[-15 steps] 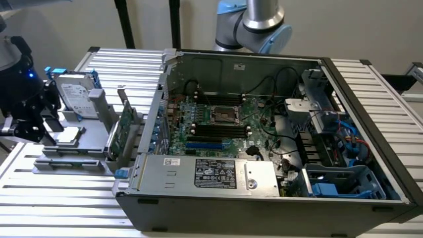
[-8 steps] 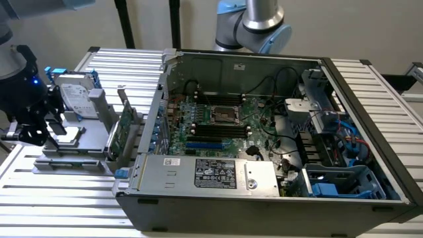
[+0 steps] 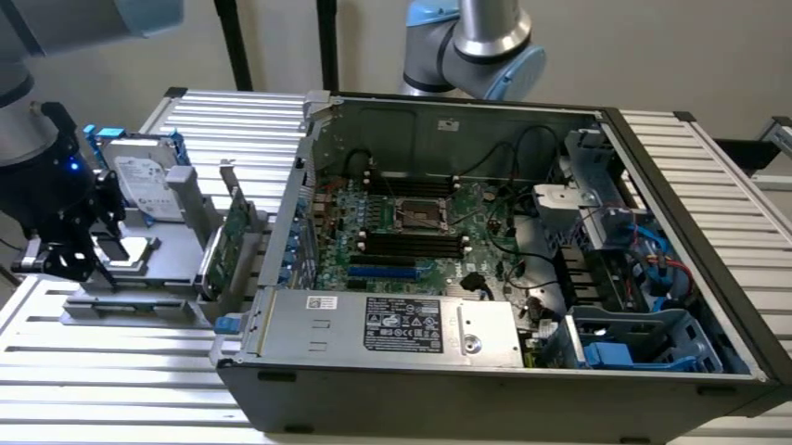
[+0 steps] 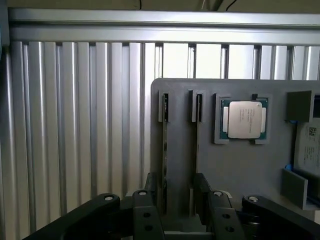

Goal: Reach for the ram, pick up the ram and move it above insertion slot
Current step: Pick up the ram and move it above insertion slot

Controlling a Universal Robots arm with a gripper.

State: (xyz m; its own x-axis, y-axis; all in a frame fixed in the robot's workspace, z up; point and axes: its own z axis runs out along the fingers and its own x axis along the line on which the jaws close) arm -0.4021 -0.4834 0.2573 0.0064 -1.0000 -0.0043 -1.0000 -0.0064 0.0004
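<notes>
I will pick up the ram with my gripper next at the middle of its long upper edge (image 3: 129, 302), because holder posts enclose the ends of the ram.
In the wrist view the ram (image 4: 164, 150) stands on edge in a slot of the grey holder plate (image 4: 235, 170), showing as a thin dark strip. My gripper (image 4: 176, 192) is open just above it. One finger (image 4: 151, 186) sits close beside the strip and the other stands further off, so the ram lies in the gap between them. In the exterior view the gripper (image 3: 89, 258) hangs low over the holder (image 3: 136, 301) at the exterior view's left. The black memory slots (image 3: 409, 244) lie on the motherboard inside the open computer case (image 3: 495, 371).
On the holder sit a silver processor chip (image 4: 244, 119), a silver hard drive (image 3: 140, 181) and a broader green card with a metal bracket (image 3: 229, 243). My own arm's base (image 3: 477, 51) stands behind the case. Ribbed aluminium table (image 3: 124, 389) surrounds everything.
</notes>
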